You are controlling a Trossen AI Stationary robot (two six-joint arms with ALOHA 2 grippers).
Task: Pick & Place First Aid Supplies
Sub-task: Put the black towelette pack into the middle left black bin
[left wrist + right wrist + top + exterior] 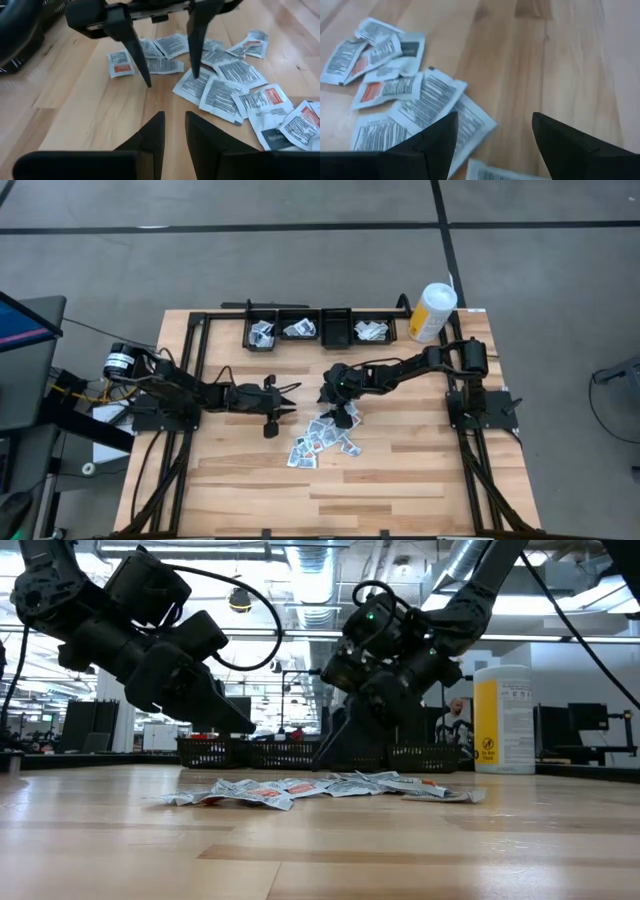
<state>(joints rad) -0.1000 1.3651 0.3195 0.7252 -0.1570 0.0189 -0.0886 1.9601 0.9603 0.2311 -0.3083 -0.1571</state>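
The right gripper picks up the packet by its edge [512, 170] next, so the white packet's printed side [491, 175] stays free to read before placing.
The first aid supplies [322, 442] lie loose in a flat pile of small white printed packets on the wooden table, some with orange-red labels [220, 92] [427, 107] [320, 787]. My right gripper [492, 125] [338, 412] slants down over the pile's far edge, open wide, with a packet [192, 85] and bare wood between its fingers. My left gripper [174, 131] [288, 398] hovers above bare wood left of the pile, slanting down. It points at the pile, and a narrow gap between its fingers holds nothing. My right gripper's fingertips [148, 82] come down from above at the pile's far edge, one by bare wood and one at a packet's edge [196, 76]. I cannot tell whether they touch the packets or the table.
A row of black bins [262, 330] [371, 330] holding a few packets stands along the table's far edge. A tall white-and-yellow canister [433, 310] [503, 720] is at the far right. Bare wood [380, 490] lies toward the near edge.
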